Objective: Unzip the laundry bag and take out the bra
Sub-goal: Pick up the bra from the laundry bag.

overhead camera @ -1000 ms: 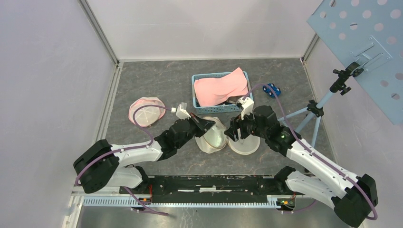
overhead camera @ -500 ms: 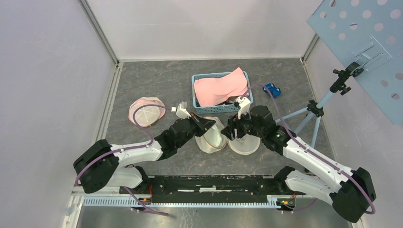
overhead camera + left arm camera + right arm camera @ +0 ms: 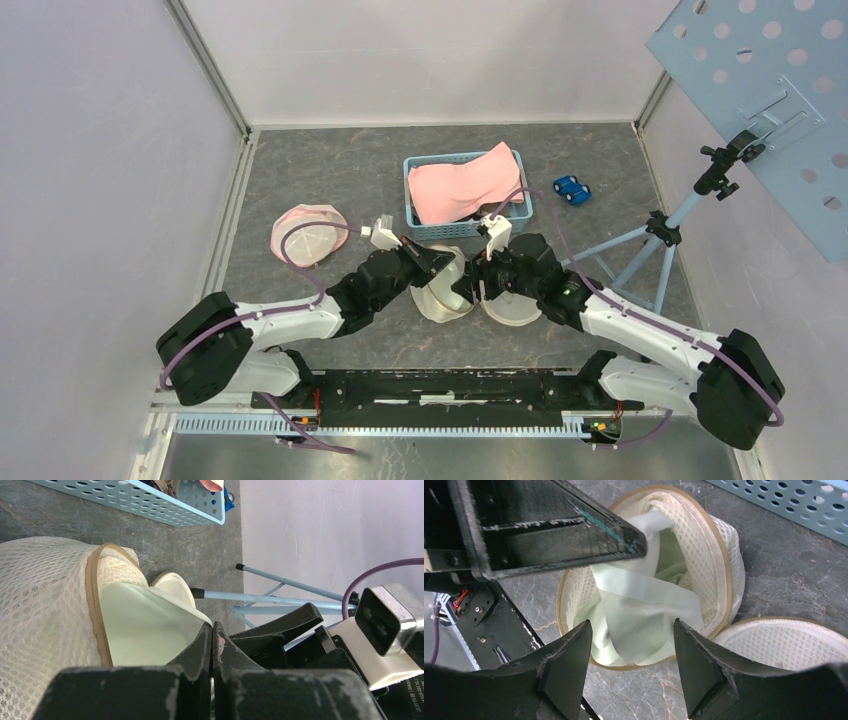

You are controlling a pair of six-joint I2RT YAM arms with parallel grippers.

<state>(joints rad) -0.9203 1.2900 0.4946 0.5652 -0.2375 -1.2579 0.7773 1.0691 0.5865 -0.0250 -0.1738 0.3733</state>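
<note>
I need to grab the bra by its crumpled white-banded fold (image 3: 447, 280) (image 3: 646, 622) with my right gripper next, so the tan zipper rim is left free to stay open.
The laundry bag (image 3: 438, 302) is a round white mesh pouch with a tan zipper rim, unzipped and tipped up on its side. Its flat lid half (image 3: 514, 308) lies beside it. The bra (image 3: 644, 610), pale green with a white band, sits crumpled in the bag's mouth (image 3: 724, 545). My left gripper (image 3: 452, 263) is shut at the upper rim, its tips (image 3: 212, 625) pinching the edge of the pale green fabric (image 3: 145, 625). My right gripper (image 3: 631, 622) stands open just in front of the bag's mouth, facing the bra with nothing between its fingers.
A blue perforated basket (image 3: 425, 228) holding a pink cloth (image 3: 465, 180) stands just behind the bag. A second round pinkish mesh bag (image 3: 308, 232) lies at the left. A blue toy car (image 3: 572, 188), a tripod (image 3: 650, 240) and a perforated panel (image 3: 770, 100) are at the right.
My right gripper has moved left from above the lid half to the bag's mouth. The left arm has held still.
</note>
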